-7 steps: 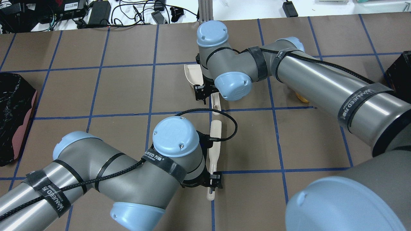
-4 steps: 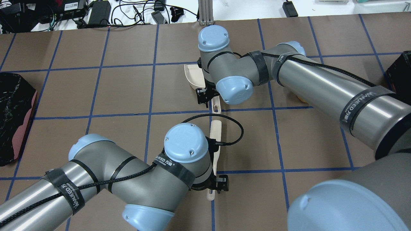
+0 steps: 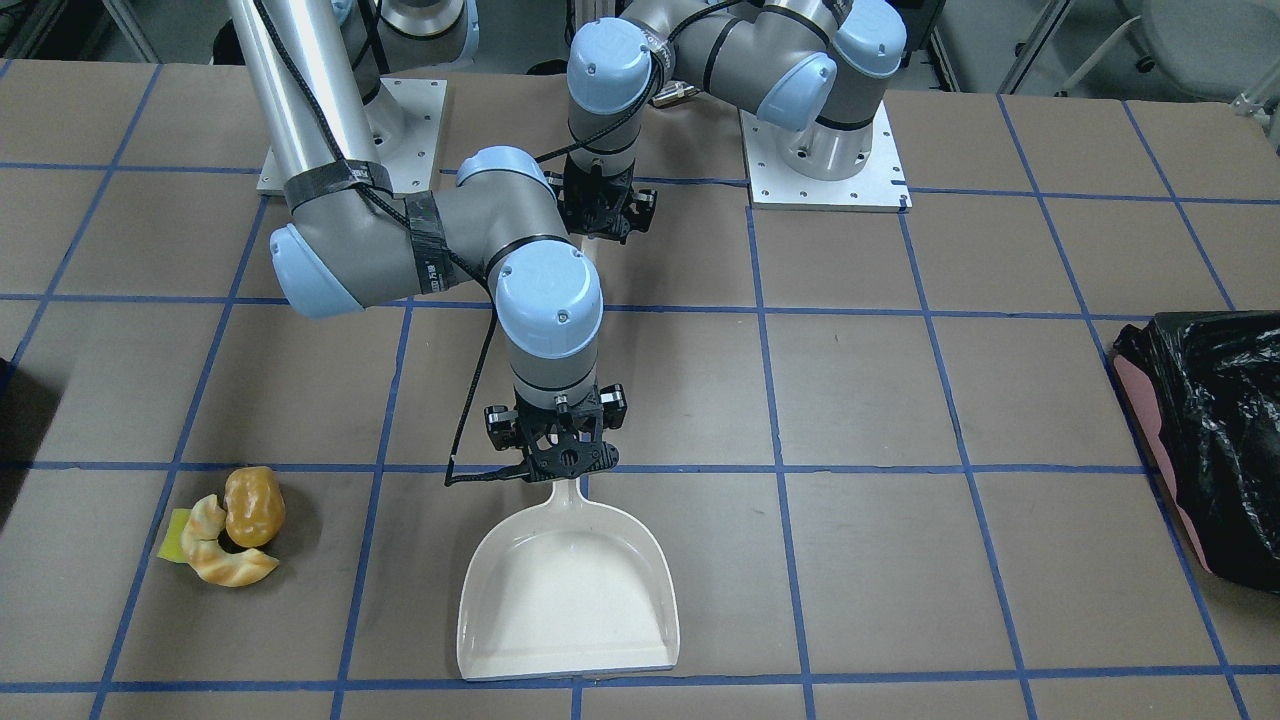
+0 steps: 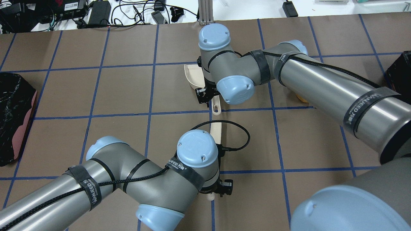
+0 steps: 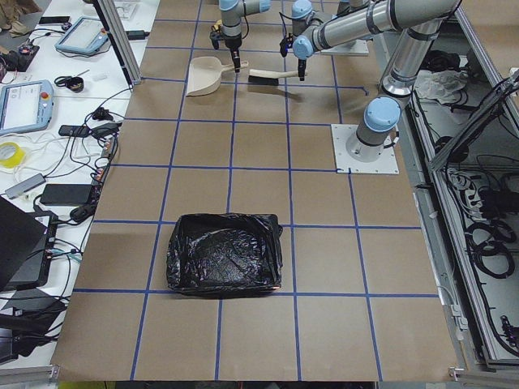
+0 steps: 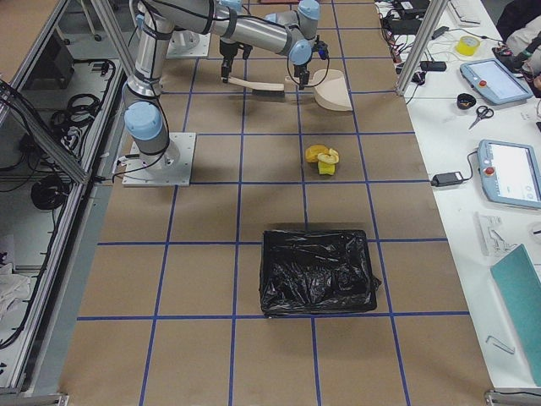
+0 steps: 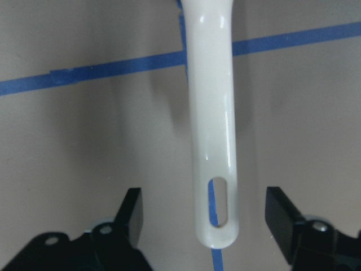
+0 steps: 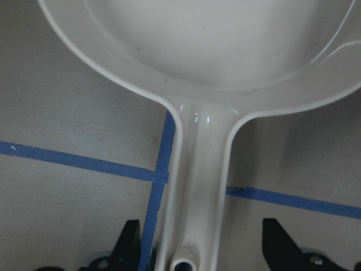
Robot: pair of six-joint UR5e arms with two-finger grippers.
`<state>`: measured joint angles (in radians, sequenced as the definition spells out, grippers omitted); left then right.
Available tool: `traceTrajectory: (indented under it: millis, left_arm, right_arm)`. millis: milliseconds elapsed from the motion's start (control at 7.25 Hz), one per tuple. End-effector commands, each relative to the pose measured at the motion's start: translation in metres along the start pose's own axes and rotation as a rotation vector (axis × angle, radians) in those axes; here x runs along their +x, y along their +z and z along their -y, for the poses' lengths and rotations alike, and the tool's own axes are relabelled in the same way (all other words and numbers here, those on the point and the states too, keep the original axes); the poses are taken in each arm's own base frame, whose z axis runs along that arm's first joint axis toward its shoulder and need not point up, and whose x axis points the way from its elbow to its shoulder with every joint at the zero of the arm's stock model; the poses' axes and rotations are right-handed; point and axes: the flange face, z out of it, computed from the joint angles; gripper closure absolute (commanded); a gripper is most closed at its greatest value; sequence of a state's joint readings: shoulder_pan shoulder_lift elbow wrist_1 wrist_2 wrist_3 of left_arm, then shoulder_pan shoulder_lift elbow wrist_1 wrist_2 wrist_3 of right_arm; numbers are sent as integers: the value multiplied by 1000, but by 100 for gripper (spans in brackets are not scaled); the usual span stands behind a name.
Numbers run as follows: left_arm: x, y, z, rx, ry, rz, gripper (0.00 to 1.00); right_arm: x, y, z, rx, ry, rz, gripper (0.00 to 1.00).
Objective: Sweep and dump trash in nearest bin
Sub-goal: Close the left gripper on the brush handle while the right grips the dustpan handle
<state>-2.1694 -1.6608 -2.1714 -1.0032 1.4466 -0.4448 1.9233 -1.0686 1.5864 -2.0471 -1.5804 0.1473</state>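
The white dustpan needs my right gripper on its handle (image 8: 197,180) next, to carry trash to the bin.
The trash, a golden-brown roll (image 3: 253,505), a pale croissant (image 3: 222,558) and a yellow sponge (image 3: 175,535), lies in a small pile on the table, also in the exterior right view (image 6: 321,157). My right gripper (image 3: 555,455) is open and straddles the handle of the white dustpan (image 3: 568,590); the right wrist view shows that handle (image 8: 194,186) between the fingers, untouched. My left gripper (image 4: 220,188) is open over the cream brush (image 4: 215,131); its handle (image 7: 211,141) lies between the spread fingers. The dark bin (image 4: 398,72) is at the right table edge.
A pink bin with a black bag (image 4: 14,115) stands at the left table edge, on the right in the front-facing view (image 3: 1200,440). Cables and devices lie beyond the far edge (image 4: 96,12). The robot's base plates (image 3: 825,160) sit near the arms.
My left arm has swung to the right and slightly nearer, carrying its gripper along the brush handle's end. The right arm has barely shifted. Dustpan and brush have not moved.
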Motion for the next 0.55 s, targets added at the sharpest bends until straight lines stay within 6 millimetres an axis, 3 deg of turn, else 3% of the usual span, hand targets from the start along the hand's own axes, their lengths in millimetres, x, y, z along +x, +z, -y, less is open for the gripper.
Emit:
traceTrajectory:
  millis: [0, 138, 276, 414]
  left_arm:
    - [2, 5, 3, -5, -16, -1, 38]
    - [2, 4, 4, -4, -24, -1, 70]
    - [3, 3, 4, -4, -28, -5, 89]
    - [3, 4, 4, -8, -47, -6, 100]
  right_arm:
    - [0, 7, -3, -12, 0, 2, 21]
    - [0, 6, -3, -9, 1, 2, 22]
    - [0, 6, -2, -9, 4, 8, 30]
    - [-3, 6, -3, -13, 6, 32, 44]
